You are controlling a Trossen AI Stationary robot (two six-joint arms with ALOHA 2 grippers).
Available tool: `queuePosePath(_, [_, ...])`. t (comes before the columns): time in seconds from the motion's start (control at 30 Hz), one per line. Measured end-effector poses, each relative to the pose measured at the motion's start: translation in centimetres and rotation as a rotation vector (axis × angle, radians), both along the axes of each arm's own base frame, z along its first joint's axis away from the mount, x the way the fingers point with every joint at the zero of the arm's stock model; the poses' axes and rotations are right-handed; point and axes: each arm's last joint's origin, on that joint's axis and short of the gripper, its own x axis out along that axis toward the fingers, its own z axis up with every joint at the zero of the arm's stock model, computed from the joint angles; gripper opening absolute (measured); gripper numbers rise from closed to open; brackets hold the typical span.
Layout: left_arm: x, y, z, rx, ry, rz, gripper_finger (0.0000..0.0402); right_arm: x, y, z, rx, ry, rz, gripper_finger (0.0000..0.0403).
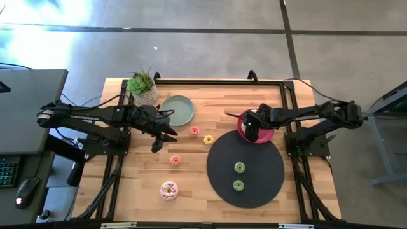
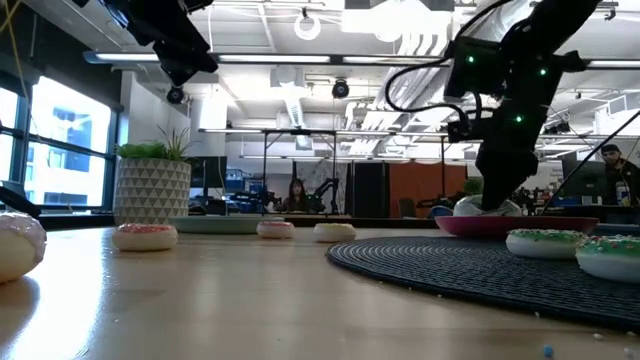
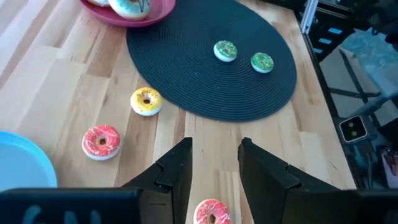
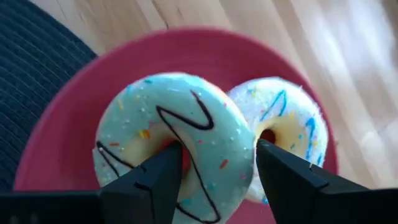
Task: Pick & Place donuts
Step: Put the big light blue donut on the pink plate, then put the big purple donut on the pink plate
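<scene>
Next, my left gripper grabs the big pink sprinkled donut by one side of its ring (image 1: 169, 190) to bring it to the pink plate (image 1: 268, 135).
My right gripper (image 1: 251, 129) is low over the pink plate (image 1: 268, 135), its fingers on either side of the white-green donut's ring (image 4: 171, 134). That donut leans on the white donut (image 4: 289, 118) beside it on the plate. My left gripper (image 3: 214, 165) is open and raised above the salmon donut (image 3: 211, 213), which lies on the wood. The red donut (image 1: 194, 131), yellow donut (image 1: 208, 139) and big pink sprinkled donut (image 1: 168, 189) also lie on the wood. Two green donuts (image 1: 239, 167) (image 1: 238, 186) sit on the black mat. My right gripper has the far side of the white-green donut's ring (image 4: 214, 177) between its open fingers, one finger (image 4: 158, 180) in the hole and the other (image 4: 286, 177) outside, between the two donuts. It comes from above, pointing down. The donut rests tilted on the plate against the white donut.
The round black mat (image 1: 267, 184) fills the table's right half. A sage-green plate (image 1: 178, 109) and a potted plant (image 1: 143, 89) stand at the far left. A black frame rail (image 1: 216, 81) runs along the far edge. Bare wood lies along the near left.
</scene>
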Motion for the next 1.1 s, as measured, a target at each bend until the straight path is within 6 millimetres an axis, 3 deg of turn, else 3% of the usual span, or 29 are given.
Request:
queuePosePath(0.4, [0.9,-1.1,-1.1,-0.061,0.065,-0.124,0.0124,1.8,0.0,4.4,0.106,-0.087,0.051,0.0195])
queuePosePath(0.8, [2.9,-9.2,-5.5,-0.037,0.239,-0.427,0.0124,3.2,3.3,4.9,0.21,-0.184,0.231,0.0195])
queuePosePath(0.97, [3.5,-11.4,-7.7,0.05,0.287,-0.41,0.0124,3.6,4.6,5.1,0.198,-0.222,0.261,0.0195])
queuePosePath(1.1, [4.5,-11.9,-9.2,0.01,0.319,-0.314,0.0124,4.1,5.4,5.4,0.189,-0.276,0.297,0.0195])
